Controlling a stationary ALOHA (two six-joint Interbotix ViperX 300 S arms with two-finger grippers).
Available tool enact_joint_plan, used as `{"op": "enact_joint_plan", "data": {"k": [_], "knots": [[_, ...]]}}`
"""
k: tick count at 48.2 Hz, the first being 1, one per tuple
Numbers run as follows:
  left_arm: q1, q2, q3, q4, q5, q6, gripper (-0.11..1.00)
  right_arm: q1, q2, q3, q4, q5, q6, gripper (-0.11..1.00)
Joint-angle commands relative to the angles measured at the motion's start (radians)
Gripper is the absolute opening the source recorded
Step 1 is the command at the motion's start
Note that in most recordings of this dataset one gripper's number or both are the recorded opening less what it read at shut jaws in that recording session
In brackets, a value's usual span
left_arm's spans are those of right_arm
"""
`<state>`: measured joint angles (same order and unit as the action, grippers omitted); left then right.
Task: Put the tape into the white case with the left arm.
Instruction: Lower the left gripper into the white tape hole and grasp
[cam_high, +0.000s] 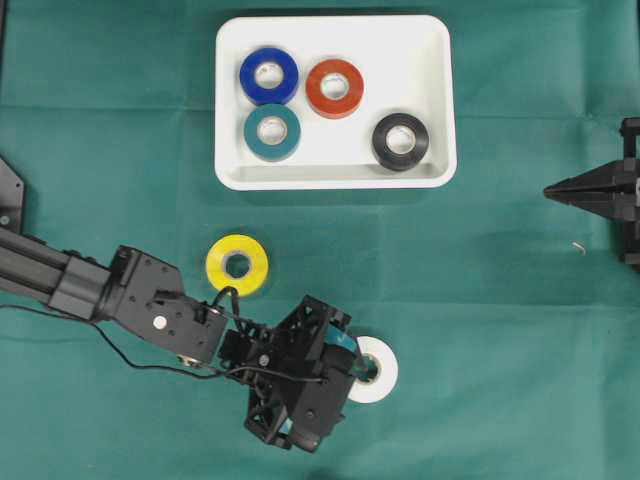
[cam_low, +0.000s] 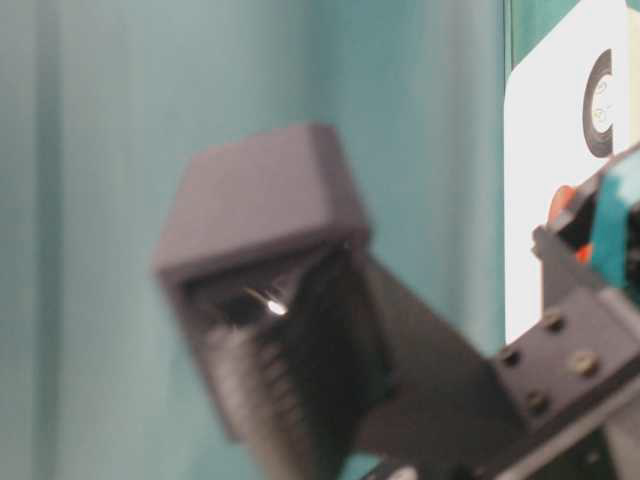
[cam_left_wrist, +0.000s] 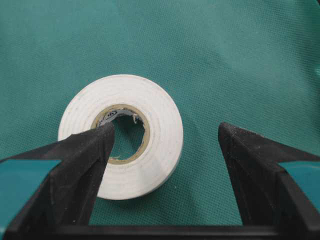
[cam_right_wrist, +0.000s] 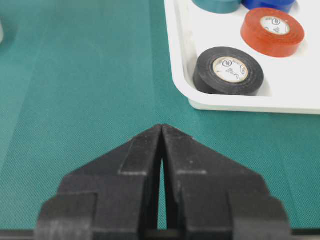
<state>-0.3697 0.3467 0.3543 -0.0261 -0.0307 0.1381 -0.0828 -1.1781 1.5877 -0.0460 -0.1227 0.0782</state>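
Observation:
The left gripper's fingertips hover above the roll's side (cam_left_wrist: 165, 136), one overlapping the roll's brown core (cam_left_wrist: 146, 131), so lowering comes first, before it closes on the white tape roll.
A white tape roll (cam_left_wrist: 150, 165) lies flat on the green cloth, low and right of centre in the overhead view (cam_high: 383, 375). My left gripper (cam_left_wrist: 166, 127) is open and straddles one side of the roll: one fingertip (cam_left_wrist: 102, 137) sits over the roll's hole, the other (cam_left_wrist: 230, 137) stands clear on the cloth beyond its outer edge. From overhead the left gripper (cam_high: 355, 365) covers the roll's left part. The white case (cam_high: 425, 60) lies at the top centre, well away. My right gripper (cam_right_wrist: 161, 126) is shut and holds nothing, at the right edge (cam_high: 550, 190).
A yellow tape roll (cam_high: 237, 265) lies on the cloth above the left arm. Several rolls lie in the case, among them blue (cam_high: 268, 76), red (cam_high: 334, 88), teal (cam_high: 272, 132) and black (cam_high: 400, 141). The table-level view is mostly filled by a blurred black gripper (cam_low: 280, 330).

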Motion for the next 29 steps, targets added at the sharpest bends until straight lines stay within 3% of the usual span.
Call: {"op": "enact_joint_plan", "data": {"k": [1,22,29], "knots": [[-0.002,0.0,-0.032,0.0,0.003,-0.002,0.84,-0.002,0.006,-0.011,-0.003,-0.011,0.003,-0.09],[0.017,0.057,-0.072,0.0,0.069,-0.005,0.83,-0.002,0.006,-0.011,-0.003,-0.011,0.003,-0.09],[0.015,0.069,-0.091,0.002,0.095,-0.003,0.71,-0.002,0.006,-0.011,-0.003,-0.011,0.003,-0.09]]}}
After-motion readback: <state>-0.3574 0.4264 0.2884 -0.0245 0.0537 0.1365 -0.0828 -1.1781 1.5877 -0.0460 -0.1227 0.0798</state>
